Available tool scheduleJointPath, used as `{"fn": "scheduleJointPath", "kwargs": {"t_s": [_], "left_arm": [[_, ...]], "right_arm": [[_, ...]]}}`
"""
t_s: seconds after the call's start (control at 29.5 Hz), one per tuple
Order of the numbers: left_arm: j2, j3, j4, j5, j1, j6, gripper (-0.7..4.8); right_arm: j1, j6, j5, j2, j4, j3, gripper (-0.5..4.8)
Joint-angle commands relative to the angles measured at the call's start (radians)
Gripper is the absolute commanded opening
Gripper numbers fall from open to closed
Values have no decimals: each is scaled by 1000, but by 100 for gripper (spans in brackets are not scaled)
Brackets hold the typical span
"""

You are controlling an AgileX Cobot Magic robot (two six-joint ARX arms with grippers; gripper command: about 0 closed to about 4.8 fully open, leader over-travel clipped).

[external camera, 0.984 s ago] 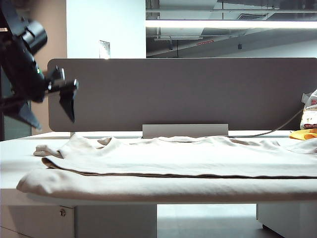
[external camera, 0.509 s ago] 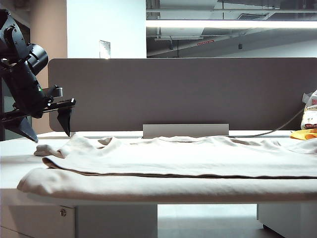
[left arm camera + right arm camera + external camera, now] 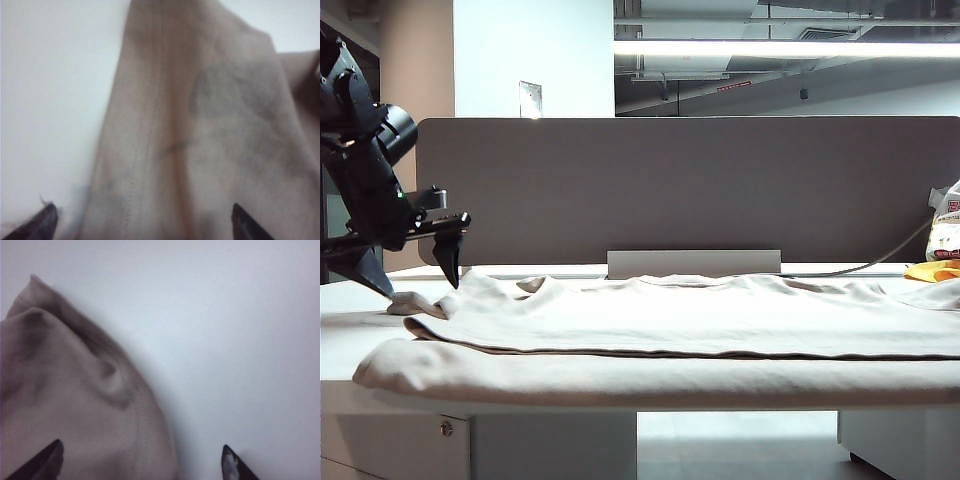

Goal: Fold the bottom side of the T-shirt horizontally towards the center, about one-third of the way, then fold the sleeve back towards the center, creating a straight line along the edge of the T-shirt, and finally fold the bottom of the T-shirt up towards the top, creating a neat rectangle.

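Note:
The cloth lies slack on the tabletop, so my right gripper should next grab the raised stitched hem [image 3: 154, 440] of the T-shirt's cloth [image 3: 75, 425].
The beige T-shirt [image 3: 670, 320] lies flat across the white table [image 3: 350, 320], its near side folded over into a long straight edge. At its left end a sleeve [image 3: 415, 302] sticks out. My left gripper [image 3: 415, 278] hangs open just above that sleeve, one finger on each side. The left wrist view shows its dark fingertips [image 3: 42, 226] wide apart over a stitched hem of the T-shirt [image 3: 200, 140], with nothing held. My right gripper [image 3: 141, 464] is open over a rounded, stitched edge of the T-shirt [image 3: 65, 405] and bare table [image 3: 225, 340]. The right arm is out of the exterior view.
A grey partition [image 3: 700, 190] runs along the back of the table, with a grey block [image 3: 694, 264] at its foot. A yellow item [image 3: 932, 271] and a white bag [image 3: 948, 225] sit at the far right. A cable [image 3: 890, 255] trails there.
The left arm has come down from well above the table to just over the sleeve at the shirt's left end. Its jaws stayed open. The shirt has not moved.

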Motion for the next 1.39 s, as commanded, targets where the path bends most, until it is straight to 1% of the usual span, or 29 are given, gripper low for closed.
{"fn": "scheduleJointPath", "kwargs": {"t_s": [0.03, 0.24, 0.27, 0.31, 0.34, 0.41, 0.44, 0.48, 0.58, 0.61, 0.64, 0.68, 0.71, 0.75, 0.81, 0.92, 0.98, 1.02, 1.12, 1.22, 1.32, 1.39], "left_arm": [[18, 9, -2, -1, 1, 3, 458], [46, 14, -4, -2, 0, 0, 452], [48, 14, -4, -3, 0, 0, 428], [52, 14, -3, -1, 0, 0, 393], [53, 14, -5, 0, 0, 0, 345], [58, 14, -5, 1, 0, 0, 289], [60, 13, -6, 5, -1, 0, 277], [63, 14, -6, 13, -2, 0, 275], [65, 13, -8, 27, -2, 0, 275], [67, 13, -7, 27, -2, 0, 272], [67, 14, -7, 27, -2, 0, 266], [67, 13, -7, 27, -2, 0, 256], [67, 13, -7, 27, -2, 0, 226], [67, 13, -7, 27, -2, 1, 185], [67, 13, -6, 27, -2, 1, 143], [67, 13, -4, 27, -2, 1, 102], [67, 13, 4, 30, -2, 2, 72], [67, 13, 8, 37, -2, 4, 66], [67, 14, 21, 54, -2, 23, -6], [66, 14, 31, 54, -2, 26, -6], [61, 14, 35, 54, -2, 26, -6], [55, 14, 37, 66, -4, 26, -6]], "right_arm": [[7, -3, -26, 19, -17, 25, 402], [10, -3, -26, 43, -19, 34, 400], [10, -3, -27, 43, -18, 34, 399], [9, -3, -26, 45, -14, 34, 398], [9, -4, -25, 46, -14, 35, 381], [9, -3, -23, 47, -16, 35, 329], [10, -4, -23, 48, -15, 35, 299], [10, -3, -23, 48, -15, 36, 288], [14, -3, -21, 49, -14, 36, 282], [15, -3, -18, 52, -12, 36, 271], [15, -3, -19, 55, -9, 36, 247], [21, -3, -19, 55, -9, 36, 207], [21, -3, -19, 57, -8, 36, 176], [21, -4, -24, 62, -7, 36, 136], [27, -4, -23, 69, -6, 36, 86], [30, -3, -23, 81, -8, 36, 69], [34, -3, -26, 86, -4, 36, 19], [35, -6, -26, 87, -2, 36, -1], [40, -7, -27, 86, 20, 36, -6], [42, -7, -47, 85, 23, 42, -6], [47, -6, -100, 85, 22, 53, -6], [53, -6, -109, 79, 31, 56, -6]]}}
